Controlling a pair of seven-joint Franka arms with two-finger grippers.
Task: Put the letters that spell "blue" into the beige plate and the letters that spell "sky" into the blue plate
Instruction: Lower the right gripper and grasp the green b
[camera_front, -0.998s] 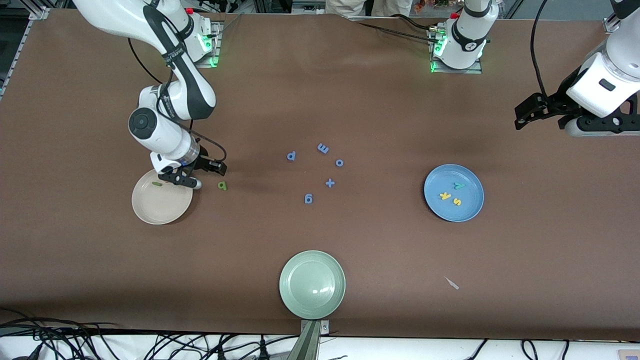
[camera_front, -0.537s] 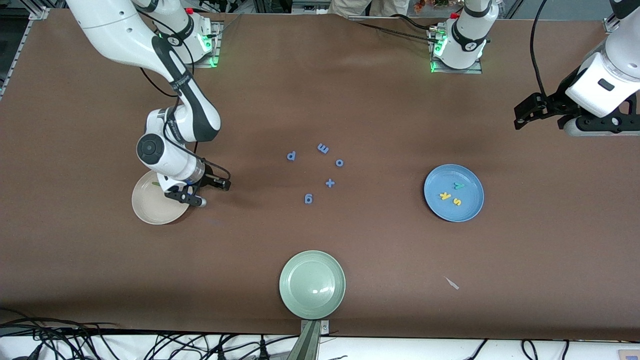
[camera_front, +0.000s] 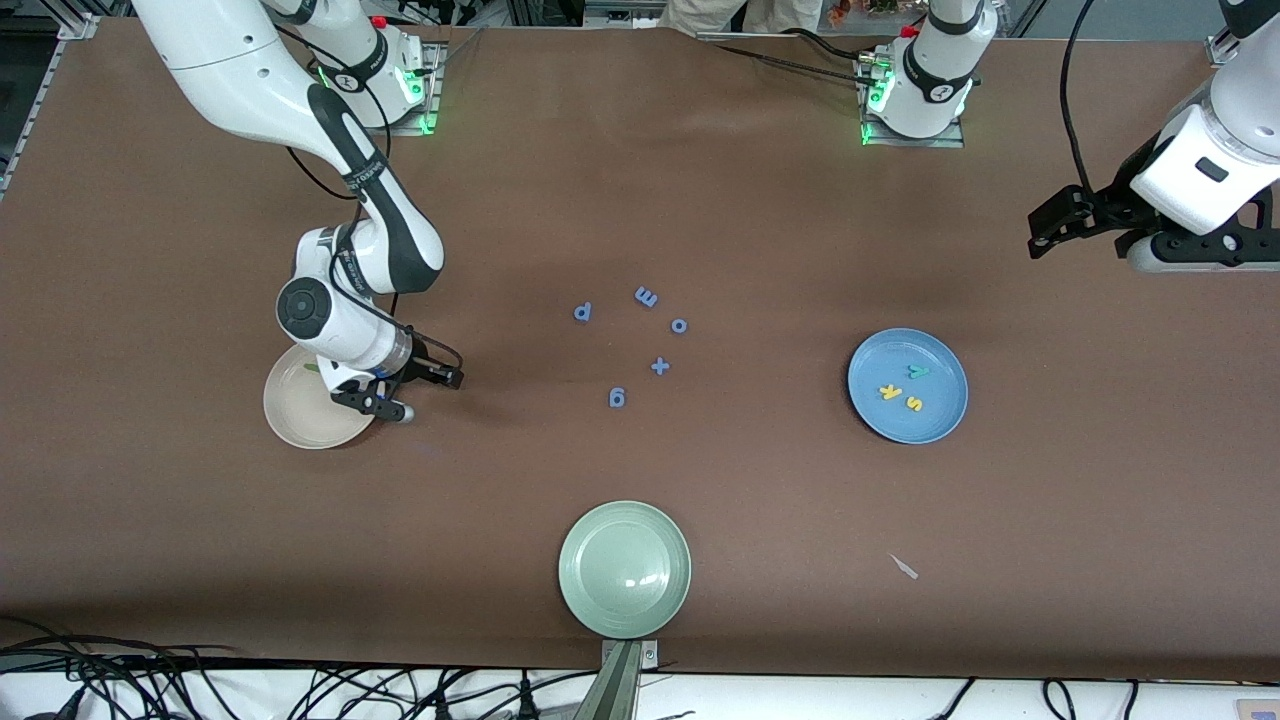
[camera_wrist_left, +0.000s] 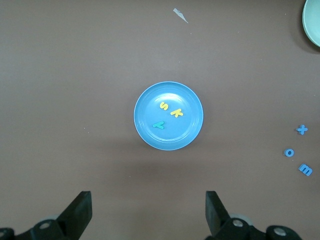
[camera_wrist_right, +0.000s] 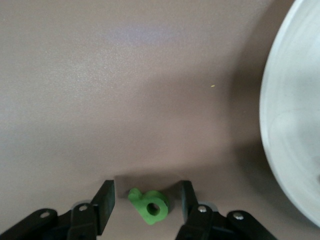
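My right gripper closes on the olive-green b (camera_wrist_right: 149, 205) next, since its fingers stand low beside the b's sides and closing now would catch the b.
My right gripper (camera_front: 443, 377) is down at the table beside the beige plate (camera_front: 300, 415), open. An olive-green b (camera_wrist_right: 150, 205) lies flat between its jaws (camera_wrist_right: 147, 192) with a gap on each side; the hand hides it in the front view. The plate's rim (camera_wrist_right: 295, 125) is close by. A thin green l (camera_front: 314, 368) peeks out in the plate under the arm. The blue plate (camera_front: 935, 420) holds a yellow s (camera_front: 913, 403), a yellow k (camera_front: 888, 391) and a teal y (camera_front: 917, 371). My left gripper (camera_front: 1040, 235) waits open in the air at its end of the table, looking down on that plate (camera_wrist_left: 187, 132).
A pale green plate (camera_front: 624, 568) sits near the table's front edge. Several small blue letters (camera_front: 660, 366) lie scattered mid-table between the two task plates. A small pale scrap (camera_front: 904, 566) lies nearer the front camera than the blue plate.
My right gripper has moved from the beige plate's edge over to the b and come down around it, hiding it in the front view. The left arm has not moved.
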